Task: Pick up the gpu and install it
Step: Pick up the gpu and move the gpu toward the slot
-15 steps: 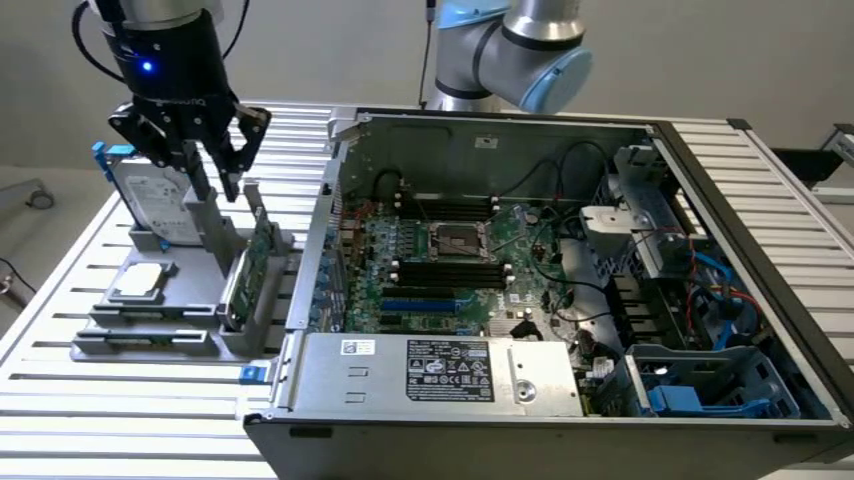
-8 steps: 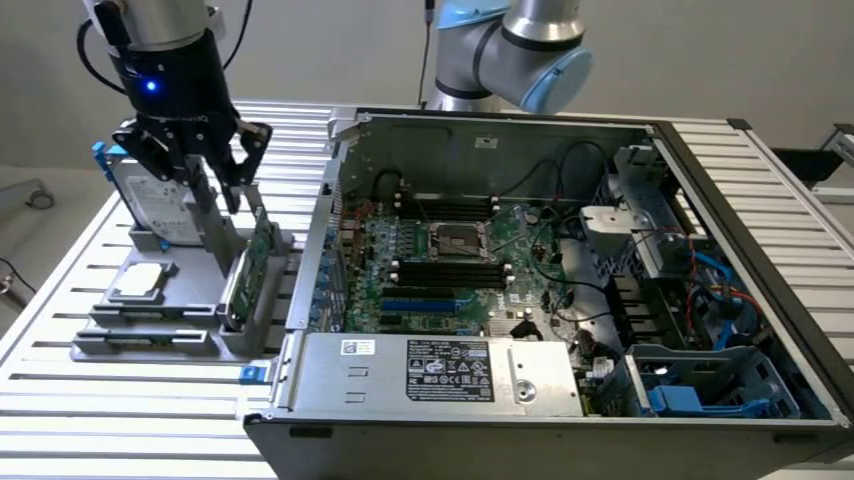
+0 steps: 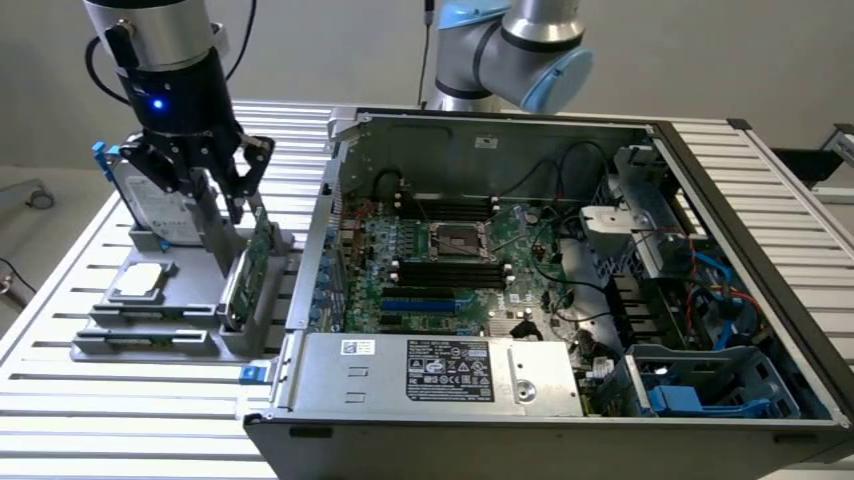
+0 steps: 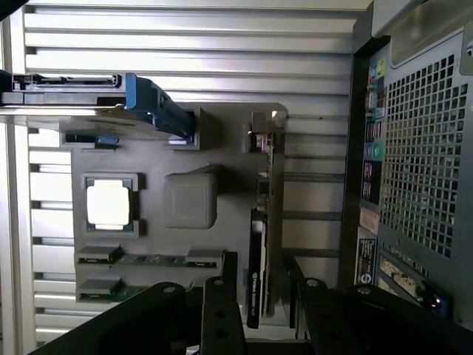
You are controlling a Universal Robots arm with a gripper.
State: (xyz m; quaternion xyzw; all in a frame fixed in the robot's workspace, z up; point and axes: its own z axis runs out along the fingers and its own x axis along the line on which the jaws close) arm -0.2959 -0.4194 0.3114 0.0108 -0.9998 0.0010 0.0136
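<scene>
My gripper grabs the GPU across its upper long edge [image 4: 256,270] next, since that edge stands free and the grey holder's slots take up the GPU's ends.
The gpu [image 3: 250,268] stands on edge in a slot of the grey holder [image 3: 187,262], at the exterior view's left, beside the open computer case [image 3: 441,372]. It is a thin card with its green board face showing. My gripper [image 3: 224,205] hangs just above the card's upper end, open, one finger on each side of it. In the wrist view the gpu [image 4: 257,259] runs as a dark thin edge between my two black fingers [image 4: 222,303], with a gap on both sides. Nothing is held.
A silver hard drive [image 3: 154,200] with a blue frame [image 4: 159,111] stands in the holder behind the gripper. A square silver chip [image 4: 109,205] and memory sticks [image 4: 151,259] lie in the same holder [image 4: 191,200]. The case wall [image 4: 421,155] is close beside the card. Inside lies the motherboard [image 3: 454,255].
</scene>
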